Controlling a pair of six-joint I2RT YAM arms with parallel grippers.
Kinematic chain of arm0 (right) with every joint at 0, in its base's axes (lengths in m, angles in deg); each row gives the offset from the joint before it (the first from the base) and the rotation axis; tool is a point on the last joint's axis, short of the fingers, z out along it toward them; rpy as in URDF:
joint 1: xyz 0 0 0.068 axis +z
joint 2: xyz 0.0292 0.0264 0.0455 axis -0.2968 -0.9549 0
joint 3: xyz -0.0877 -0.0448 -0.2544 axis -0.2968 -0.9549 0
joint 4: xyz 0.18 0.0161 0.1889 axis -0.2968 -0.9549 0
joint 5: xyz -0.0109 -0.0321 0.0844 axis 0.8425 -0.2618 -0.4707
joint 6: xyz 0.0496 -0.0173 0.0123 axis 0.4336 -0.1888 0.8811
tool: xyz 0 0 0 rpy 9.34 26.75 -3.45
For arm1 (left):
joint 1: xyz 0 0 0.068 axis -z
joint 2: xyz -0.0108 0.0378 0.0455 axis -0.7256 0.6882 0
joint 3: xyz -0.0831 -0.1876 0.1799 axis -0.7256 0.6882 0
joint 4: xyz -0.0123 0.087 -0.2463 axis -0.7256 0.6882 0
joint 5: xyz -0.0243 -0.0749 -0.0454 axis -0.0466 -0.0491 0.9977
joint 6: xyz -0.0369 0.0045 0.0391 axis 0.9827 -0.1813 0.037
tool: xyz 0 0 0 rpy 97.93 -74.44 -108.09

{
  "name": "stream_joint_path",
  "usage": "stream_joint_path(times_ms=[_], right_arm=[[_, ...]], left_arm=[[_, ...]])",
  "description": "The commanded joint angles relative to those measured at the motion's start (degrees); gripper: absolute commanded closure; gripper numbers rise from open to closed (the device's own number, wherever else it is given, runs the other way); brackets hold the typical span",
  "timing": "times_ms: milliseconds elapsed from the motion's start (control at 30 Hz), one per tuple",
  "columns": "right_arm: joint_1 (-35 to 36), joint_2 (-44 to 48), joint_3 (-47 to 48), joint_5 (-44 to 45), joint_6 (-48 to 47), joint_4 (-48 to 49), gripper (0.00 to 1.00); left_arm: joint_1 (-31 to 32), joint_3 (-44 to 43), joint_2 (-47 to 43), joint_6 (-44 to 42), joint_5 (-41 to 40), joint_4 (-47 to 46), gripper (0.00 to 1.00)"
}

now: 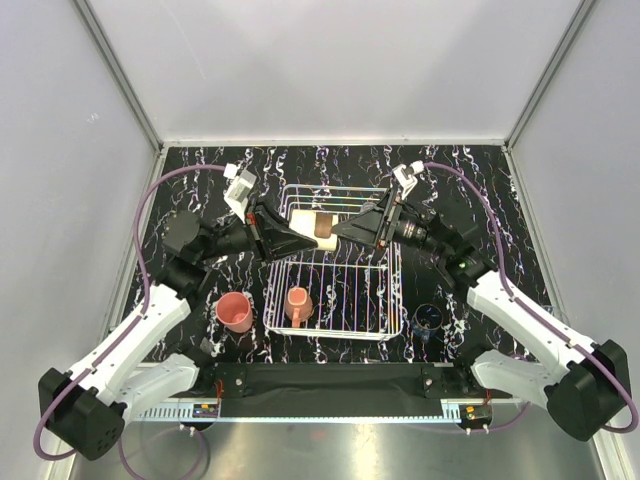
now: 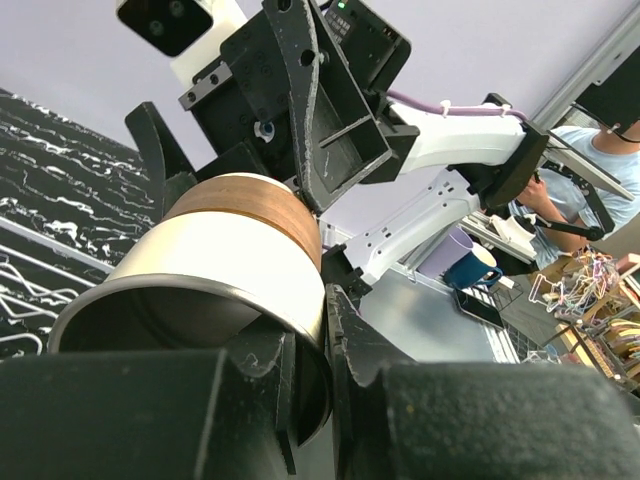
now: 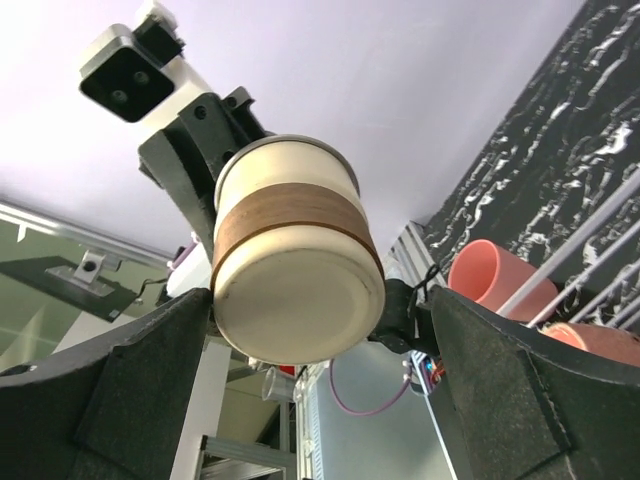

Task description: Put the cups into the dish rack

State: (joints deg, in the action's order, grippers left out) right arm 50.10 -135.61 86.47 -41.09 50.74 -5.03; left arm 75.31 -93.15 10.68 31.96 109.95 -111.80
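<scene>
The cream cup's base point(image 1: 335, 228) point(image 3: 295, 275) is the only part that my right gripper's fingers reach, so they need to move toward the cup's brown band before they close.
My left gripper point(image 1: 298, 238) is shut on the rim of a cream cup point(image 1: 313, 225) with a brown band, holding it on its side above the far half of the white wire dish rack point(image 1: 335, 330). In the left wrist view one finger is inside the cream cup point(image 2: 230, 250) and one outside. My right gripper point(image 1: 348, 228) is open, its fingers either side of the cream cup's base point(image 3: 295, 275). An orange mug point(image 1: 298, 303) stands in the rack. A pink tumbler point(image 1: 234, 312) is on the table left of it, and a dark blue cup point(image 1: 430, 318) to its right.
The black marbled table point(image 1: 480, 190) is walled by pale panels on three sides. Both arm bases sit on the near rail point(image 1: 320, 385). From the right wrist, the pink tumbler point(image 3: 490, 275) and the orange mug point(image 3: 592, 342) show below the rack bars point(image 3: 575, 255).
</scene>
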Motion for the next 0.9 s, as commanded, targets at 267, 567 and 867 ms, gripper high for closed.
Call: stream_joint_path(times_ms=[267, 567, 867], right_arm=[[5.47, -5.10, -0.27, -0.20, 5.31, 15.98, 0.00], [6.45, -2.55, -1.67, 5.60, 4.69, 15.38, 0.05], [7.06, -2.46, -2.03, 7.37, 5.66, 14.59, 0.40]], left_arm=[[0.12, -1.47, -0.98, -2.98, 2.08, -0.76, 1.00], [0.12, -1.48, -0.71, -3.51, 1.46, 0.65, 1.00], [0.21, -1.74, -0.89, -4.92, 0.32, 3.12, 1.00]])
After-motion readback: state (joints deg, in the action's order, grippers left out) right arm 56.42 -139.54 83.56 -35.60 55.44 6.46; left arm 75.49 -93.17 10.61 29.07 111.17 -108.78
